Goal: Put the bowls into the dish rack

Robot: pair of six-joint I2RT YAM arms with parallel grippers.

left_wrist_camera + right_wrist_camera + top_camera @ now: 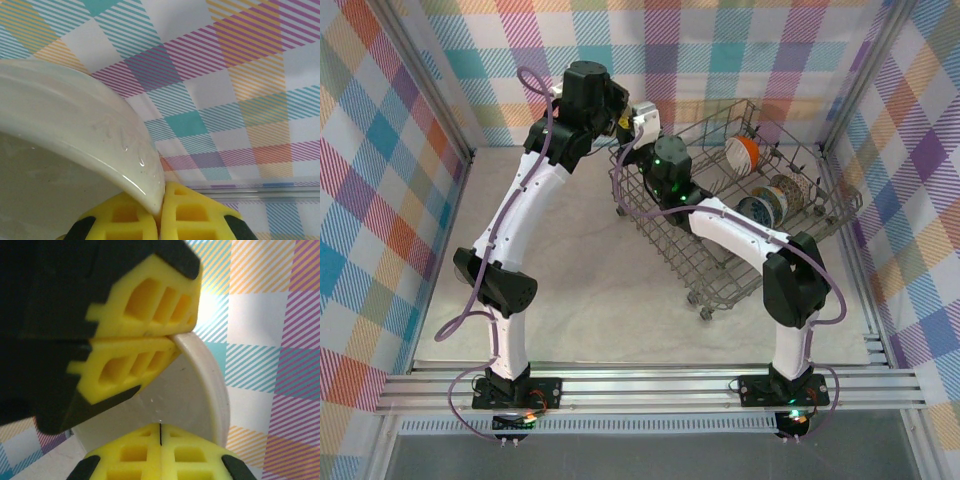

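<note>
My right gripper's fingers are closed beside the rim of the white bowl. They should open again and back off toward my base before they close on that curved rim.
A plain white bowl hangs above the dish rack's far left corner, with my left gripper shut on its rim. In the left wrist view the bowl has its rim pinched between the yellow pads of the gripper. My right gripper is just below it. In the right wrist view the right gripper has its pads pressed together at the bowl's face, and the left gripper's fingers clamp the rim above. An orange bowl, a floral bowl and a blue patterned bowl stand in the rack.
The rack lies slanted across the right half of the table, its near corner on small wheels. Checked walls enclose the table on three sides. Bare tabletop lies to the left of the rack.
</note>
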